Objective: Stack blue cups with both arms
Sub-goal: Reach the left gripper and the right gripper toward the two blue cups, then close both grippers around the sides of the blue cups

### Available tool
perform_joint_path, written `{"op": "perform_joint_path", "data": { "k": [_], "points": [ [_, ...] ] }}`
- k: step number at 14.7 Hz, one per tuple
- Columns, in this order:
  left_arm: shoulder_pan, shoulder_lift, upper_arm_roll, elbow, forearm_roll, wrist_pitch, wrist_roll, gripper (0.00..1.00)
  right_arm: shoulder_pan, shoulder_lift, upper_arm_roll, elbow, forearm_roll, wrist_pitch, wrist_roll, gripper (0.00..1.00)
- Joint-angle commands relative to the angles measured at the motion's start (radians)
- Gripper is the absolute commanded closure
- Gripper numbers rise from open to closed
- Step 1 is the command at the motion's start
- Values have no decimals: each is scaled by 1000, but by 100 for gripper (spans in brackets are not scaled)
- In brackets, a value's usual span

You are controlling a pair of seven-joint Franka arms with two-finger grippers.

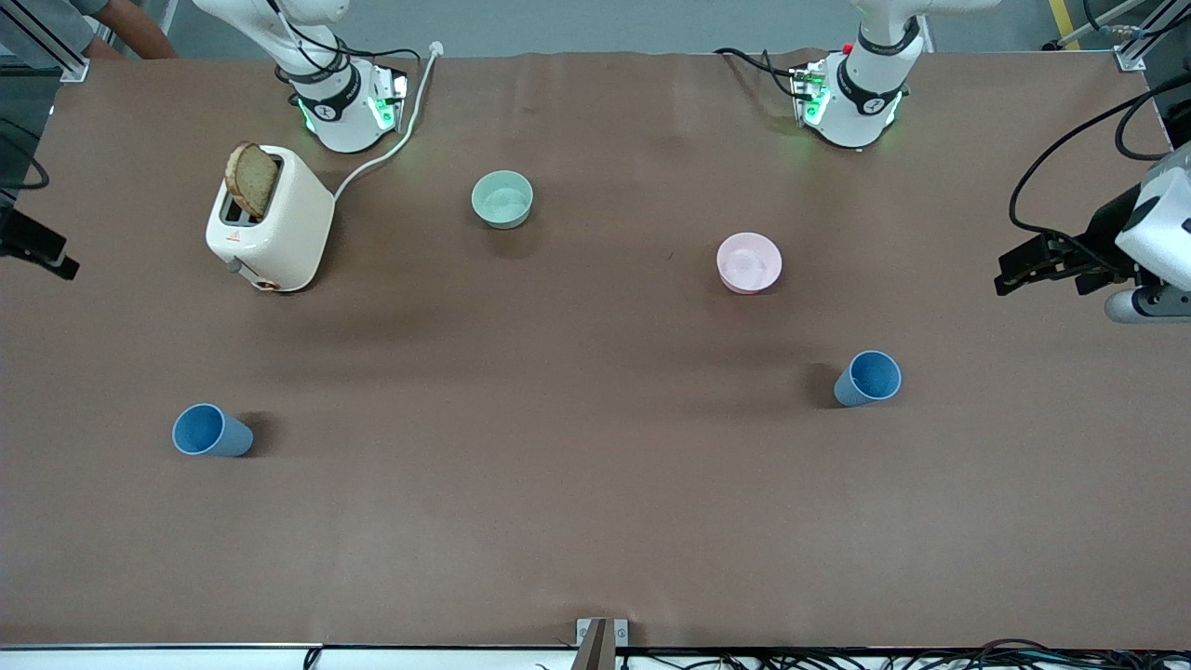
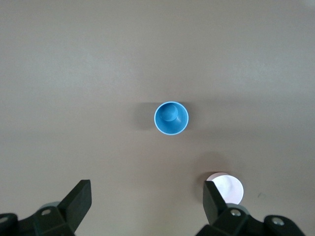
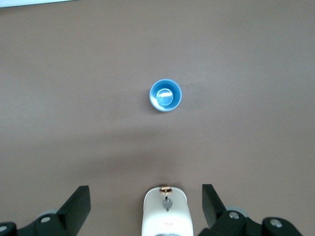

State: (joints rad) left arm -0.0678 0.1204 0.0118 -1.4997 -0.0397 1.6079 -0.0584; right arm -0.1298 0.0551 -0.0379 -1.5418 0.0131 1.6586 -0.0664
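The left gripper grabs the rim (image 1: 868, 352) of the blue cup beside the pink bowl (image 1: 748, 261) next, to stack the blue cups.
Two blue cups stand upright and apart on the brown table. One cup (image 1: 212, 431) is toward the right arm's end, the other cup (image 1: 868, 378) toward the left arm's end. My left gripper (image 1: 1010, 274) hangs high at the table's end, open and empty. In the left wrist view its gripper (image 2: 146, 196) looks down on that cup (image 2: 171, 118). My right gripper (image 1: 56, 261) is high at the other end, mostly cut off. In the right wrist view the gripper (image 3: 145, 192) is open and empty, with the other cup (image 3: 165, 95) below.
A white toaster (image 1: 270, 233) with a slice of bread stands near the right arm's base; it also shows in the right wrist view (image 3: 166, 216). A pale green bowl (image 1: 502, 199) and a pink bowl (image 1: 749, 262) sit farther from the front camera than the cups.
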Motion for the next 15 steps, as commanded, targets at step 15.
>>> {"op": "perform_joint_path", "data": {
  "k": [15],
  "points": [
    [-17, 242, 2, -266, 9, 386, -1, 0, -146, 491, 15, -30, 196, 461, -239, 1]
  ]
}}
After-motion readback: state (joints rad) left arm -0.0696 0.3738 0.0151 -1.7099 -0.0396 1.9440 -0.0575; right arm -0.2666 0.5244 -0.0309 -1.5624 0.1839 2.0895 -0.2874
